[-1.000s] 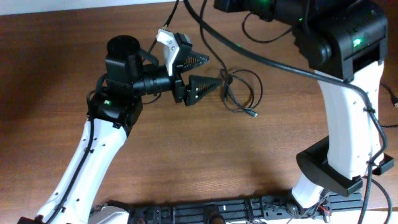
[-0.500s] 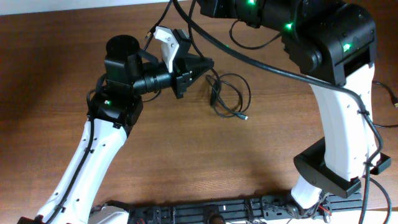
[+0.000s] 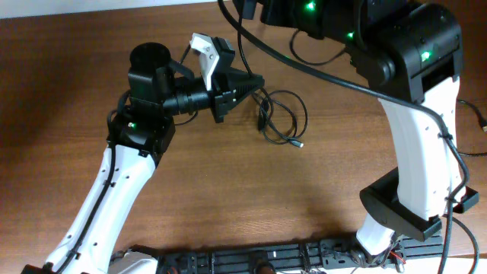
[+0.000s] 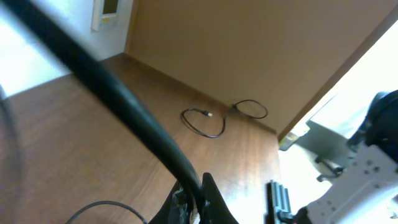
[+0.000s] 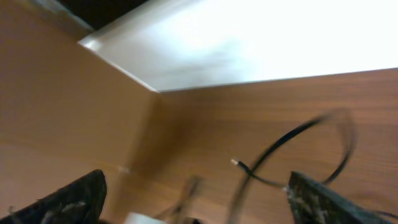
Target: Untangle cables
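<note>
The robot should untangle the black cable (image 3: 285, 114), so its right gripper will next grab the part of the cable that hangs below its left gripper. The cable's loop will stay free.
A thin black cable (image 3: 285, 114) lies looped on the brown table, its small plug (image 3: 301, 143) toward the front. My left gripper (image 3: 257, 80) is shut at the loop's upper left end, and a strand of the cable runs up to its tips. In the left wrist view the shut fingers (image 4: 200, 198) pinch a black cord; farther off lie two more cable loops (image 4: 205, 124) (image 4: 252, 109). My right gripper (image 5: 193, 202) stands wide open with nothing between its fingers, above a blurred cable (image 5: 280, 146). It is hidden at the top edge in the overhead view.
The right arm's thick black wire (image 3: 304, 70) crosses just above the left gripper. Another cable loop (image 3: 319, 47) lies under the right arm at the back. The right arm's base (image 3: 403, 205) stands front right, and a black rail (image 3: 266, 262) runs along the front edge.
My left gripper's jaws have closed at the cable's end. The right gripper has opened. The cable loop has slid a little to the left, and the right arm has shifted left.
</note>
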Robot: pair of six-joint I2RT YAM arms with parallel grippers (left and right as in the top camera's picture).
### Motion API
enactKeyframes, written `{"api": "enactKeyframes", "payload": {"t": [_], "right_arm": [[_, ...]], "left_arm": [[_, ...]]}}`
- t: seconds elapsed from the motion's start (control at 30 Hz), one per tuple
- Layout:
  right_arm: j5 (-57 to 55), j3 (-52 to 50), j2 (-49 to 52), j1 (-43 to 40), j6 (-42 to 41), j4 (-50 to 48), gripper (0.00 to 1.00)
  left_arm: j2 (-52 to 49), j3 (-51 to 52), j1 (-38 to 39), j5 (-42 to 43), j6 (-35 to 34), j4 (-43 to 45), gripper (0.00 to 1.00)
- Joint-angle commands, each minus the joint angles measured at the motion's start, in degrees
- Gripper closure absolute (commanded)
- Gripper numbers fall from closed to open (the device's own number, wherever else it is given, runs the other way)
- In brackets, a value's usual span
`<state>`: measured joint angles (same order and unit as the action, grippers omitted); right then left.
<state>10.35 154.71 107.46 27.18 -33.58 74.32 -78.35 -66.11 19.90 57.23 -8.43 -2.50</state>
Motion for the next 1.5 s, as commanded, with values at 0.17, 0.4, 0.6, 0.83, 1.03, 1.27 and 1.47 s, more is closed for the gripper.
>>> {"api": "enactKeyframes", "payload": {"t": [0.17, 0.4, 0.6, 0.83, 1.03, 1.27, 1.47], "right_arm": [[-9.33, 0.17, 2.67, -5.09, 13.68, 7.28, 0.01], [-6.51, -1.01, 2.78, -8.50, 27.08, 13.90, 0.01], [6.34, -6.62, 2.93, -8.50, 45.55, 15.82, 0.01], [17.20, -17.94, 2.93, -8.44, 57.22, 16.61, 0.01], [21.84, -26.18, 2.93, -8.46, 63.58, 15.93, 0.03], [26.56, -26.77, 2.89, -8.44, 67.23, 15.76, 0.03], [38.34, -26.75, 2.84, -8.44, 77.44, 15.67, 0.04]], "left_arm": [[1.33, -0.39, -7.87, 5.16, -11.56, -0.13, 1.00], [1.33, -0.39, -15.23, 5.27, -23.67, 1.29, 1.00], [1.33, -0.39, -18.82, 5.14, -49.16, 16.74, 1.00], [1.33, -0.39, -20.46, 2.49, -73.00, 35.82, 1.00], [1.36, -0.39, -21.57, 1.90, -79.43, 41.53, 1.00], [1.33, -0.39, -21.57, 8.02, -75.95, 41.42, 1.00], [1.33, -0.39, -21.57, 9.55, -66.10, 31.19, 1.00]]}}
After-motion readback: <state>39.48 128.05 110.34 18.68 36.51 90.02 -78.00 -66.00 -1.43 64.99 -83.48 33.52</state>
